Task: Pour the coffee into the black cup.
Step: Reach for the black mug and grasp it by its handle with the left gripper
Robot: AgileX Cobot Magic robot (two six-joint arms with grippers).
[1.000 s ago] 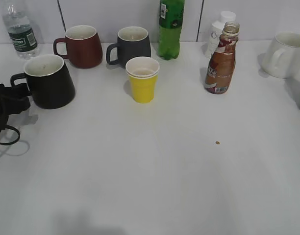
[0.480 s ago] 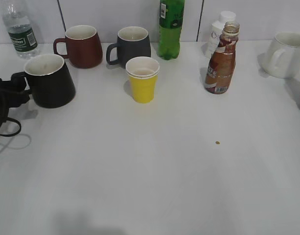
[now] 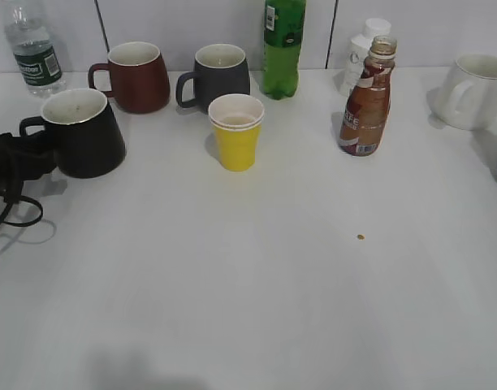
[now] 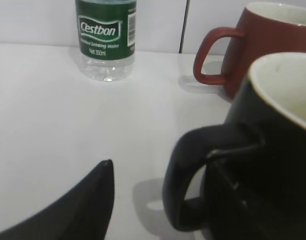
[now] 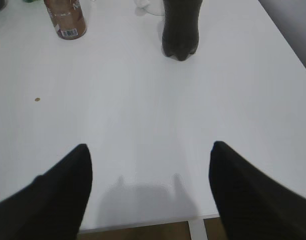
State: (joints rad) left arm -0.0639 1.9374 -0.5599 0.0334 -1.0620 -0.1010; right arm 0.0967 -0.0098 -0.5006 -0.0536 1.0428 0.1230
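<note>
To hold the black cup (image 3: pixel 84 134) ready for the coffee, my left gripper next needs to grip it by its handle (image 3: pixel 31 127).
The black cup (image 3: pixel 84 134) stands at the left of the table, white inside, handle pointing left. My left gripper (image 3: pixel 31 154) is at that handle. In the left wrist view the gripper (image 4: pixel 160 162) is open: one finger (image 4: pixel 95 195) is left of the handle (image 4: pixel 180 175), and the other dark finger (image 4: pixel 233 185) lies against the cup's (image 4: pixel 273 150) wall behind the loop. The coffee bottle (image 3: pixel 367 101) stands upright at the right rear, uncapped; it also shows in the right wrist view (image 5: pixel 66 19). My right gripper (image 5: pixel 150 150) is open and empty over the table's near edge.
A maroon mug (image 3: pixel 137 77), dark grey mug (image 3: pixel 219 77), yellow paper cup (image 3: pixel 236 132), green bottle (image 3: pixel 283 49), white bottle (image 3: pixel 360 53), water bottle (image 3: pixel 33 50) and white mug (image 3: pixel 474 91) stand along the back. A dark bottle (image 5: pixel 180 27) stands ahead of my right gripper.
My left gripper has edged slightly right at the black cup's handle. The cup has barely shifted. Nothing else has moved.
</note>
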